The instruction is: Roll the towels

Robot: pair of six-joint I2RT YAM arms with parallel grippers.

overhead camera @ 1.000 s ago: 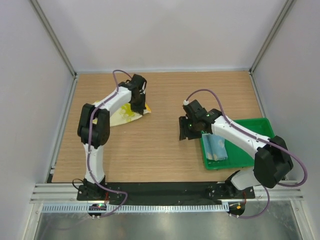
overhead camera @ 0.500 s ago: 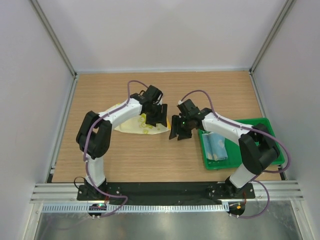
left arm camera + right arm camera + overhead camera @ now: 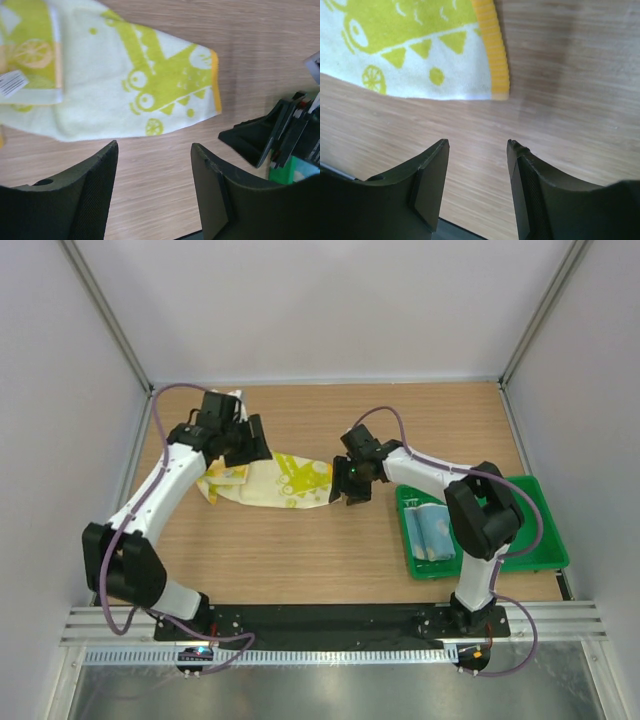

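Observation:
I should next use my right gripper to grab the pale yellow towel's near orange-edged corner (image 3: 330, 503) (image 3: 498, 93), so I can pull the towel straight and flat to roll it.
The pale yellow towel (image 3: 272, 481) with lime-green figures lies stretched out flat on the wooden table, a folded corner and white label at its left end (image 3: 30, 60). My left gripper (image 3: 248, 443) hovers open over the towel's left part with nothing between its fingers (image 3: 95, 190). Just off the orange-edged right end (image 3: 492, 45) of this towel, my right gripper (image 3: 346, 486) is open over bare wood. The light blue towel (image 3: 433, 532) lies rolled in the green tray (image 3: 505, 483).
The green tray sits at the right, close to the right arm's base. White walls with metal posts close in the table on three sides. Bare wood (image 3: 300, 550) lies between the towel and the arm bases.
The left gripper pulled the yellow towel to the right, let go and swung back to the left end. The towel now lies stretched out. The right gripper moved left to the towel's right end.

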